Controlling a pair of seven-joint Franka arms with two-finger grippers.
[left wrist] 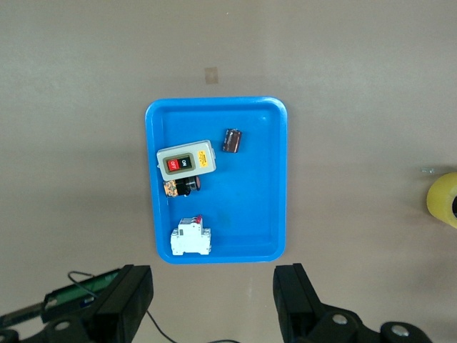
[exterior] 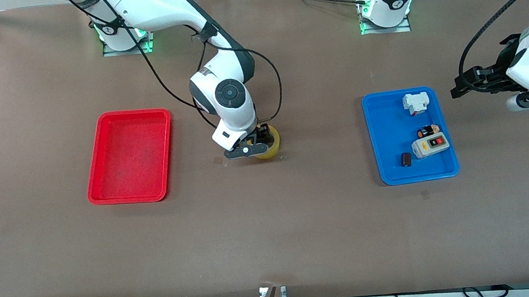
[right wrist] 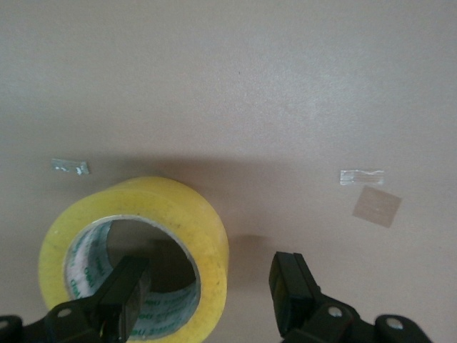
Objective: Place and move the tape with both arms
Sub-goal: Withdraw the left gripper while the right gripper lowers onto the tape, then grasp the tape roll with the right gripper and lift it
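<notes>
My right gripper needs to place the tape roll in the red tray. So next it should grab the roll by its ring side.
The yellowish tape roll lies flat on the brown table, in the middle between the two trays. My right gripper is down at it and open. In the right wrist view the gripper straddles the wall of the tape: one finger is in the hole, the other outside, apart from the roll. My left gripper waits open and empty in the air off the blue tray's edge at the left arm's end; it also shows in the left wrist view. That view shows the tape's edge.
A red tray lies toward the right arm's end. A blue tray holds a grey switch box, a white breaker, a small dark part and a black-orange piece. Small tape scraps lie beside the roll.
</notes>
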